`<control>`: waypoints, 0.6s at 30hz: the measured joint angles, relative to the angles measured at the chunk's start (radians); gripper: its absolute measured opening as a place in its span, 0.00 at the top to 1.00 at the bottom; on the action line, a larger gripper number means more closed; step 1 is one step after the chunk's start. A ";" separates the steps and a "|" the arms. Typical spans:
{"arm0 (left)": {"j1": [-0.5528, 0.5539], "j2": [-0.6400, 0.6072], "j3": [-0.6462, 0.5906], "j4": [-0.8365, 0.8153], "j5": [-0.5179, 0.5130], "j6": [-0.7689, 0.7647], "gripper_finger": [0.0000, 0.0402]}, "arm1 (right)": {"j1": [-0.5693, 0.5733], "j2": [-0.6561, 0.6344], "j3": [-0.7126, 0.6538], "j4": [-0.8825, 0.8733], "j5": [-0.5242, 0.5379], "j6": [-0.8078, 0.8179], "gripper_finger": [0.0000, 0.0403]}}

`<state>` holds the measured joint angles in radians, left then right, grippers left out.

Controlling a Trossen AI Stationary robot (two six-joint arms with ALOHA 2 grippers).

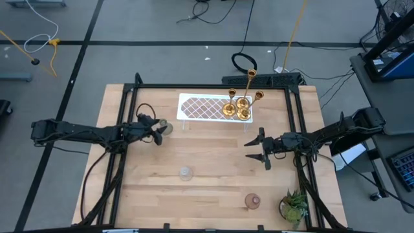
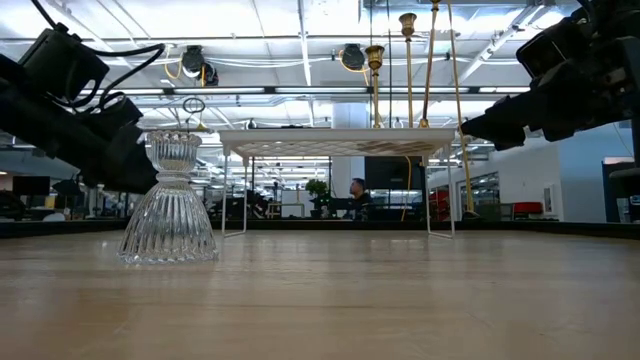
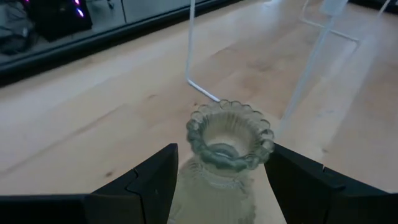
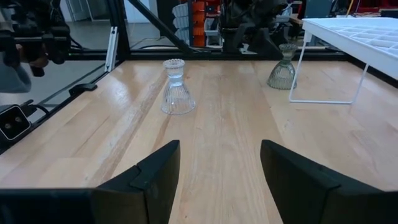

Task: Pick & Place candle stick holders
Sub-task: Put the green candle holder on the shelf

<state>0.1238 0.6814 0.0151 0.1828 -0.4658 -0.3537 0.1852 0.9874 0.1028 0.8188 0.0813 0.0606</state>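
The narrow neck of the greenish glass holder is the part my left gripper should take hold of next. Then my left gripper can set the holder upright on the white lattice tray (image 1: 200, 107).
Three gold holders (image 1: 240, 107) stand on their round bases at the right end of the white lattice tray (image 1: 200, 107). A greenish glass holder (image 1: 166, 127) stands on the table left of the tray. My left gripper (image 1: 157, 131) is open, one finger on each side of the holder (image 3: 229, 134), with no touch showing. A clear glass holder (image 1: 186, 173) stands mid-table and also shows in the right wrist view (image 4: 176, 87). A pinkish one (image 1: 252, 201) stands near the front edge. My right gripper (image 1: 259, 149) is open and empty below the tray's right end.
A small green potted plant (image 1: 294, 207) stands at the front right corner. The tray stands on thin white wire legs (image 2: 245, 190) above the tabletop. Black frame rails (image 1: 297, 129) run along the table's left and right sides. Bare wood lies between the clear holder and my right gripper.
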 joint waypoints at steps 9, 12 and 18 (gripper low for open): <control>0.000 0.075 0.002 0.065 -0.051 0.019 0.41 | 0.000 0.000 0.000 0.015 0.000 -0.002 0.47; 0.000 0.120 0.002 0.113 -0.058 0.020 0.41 | 0.000 0.000 0.000 0.023 0.000 -0.002 0.47; 0.000 0.198 0.002 0.131 -0.085 -0.030 0.50 | 0.000 0.000 0.000 0.023 0.001 -0.002 0.47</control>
<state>0.1238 0.8797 0.0166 0.3136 -0.5511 -0.3836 0.1848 0.9874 0.1028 0.8417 0.0818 0.0586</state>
